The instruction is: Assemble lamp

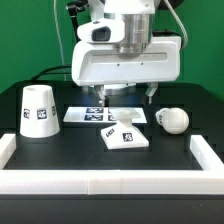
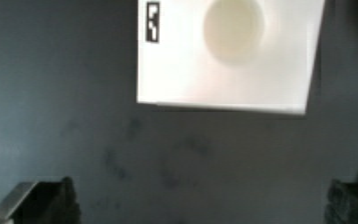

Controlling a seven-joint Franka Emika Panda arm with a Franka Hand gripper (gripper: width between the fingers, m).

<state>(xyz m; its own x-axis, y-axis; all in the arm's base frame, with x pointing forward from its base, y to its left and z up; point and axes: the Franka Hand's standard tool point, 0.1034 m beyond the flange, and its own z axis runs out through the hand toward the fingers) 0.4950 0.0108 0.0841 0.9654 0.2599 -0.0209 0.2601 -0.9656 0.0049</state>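
Note:
My fingers would miss short of the lamp base's near edge (image 2: 220, 104), so I need to move about 3 cm outward, toward the lamp base, and about 3 cm down before closing.
The flat square lamp base (image 1: 124, 135) lies on the black table near the middle, with a tag on its near side; it also shows in the wrist view (image 2: 229, 55) with its round socket. The round bulb (image 1: 171, 120) lies to the exterior view's right of the base. The cone shade (image 1: 39, 111) stands at the exterior view's left. My gripper (image 1: 118, 97) hangs above the table just behind the base. In the wrist view its fingers (image 2: 39, 203) stand wide apart with only bare table between them, so the gripper (image 2: 197, 205) is open and empty.
The marker board (image 1: 88, 115) lies flat behind the base, partly under the arm. A white raised border (image 1: 110, 181) runs along the table's front and both sides. Cables hang behind the arm.

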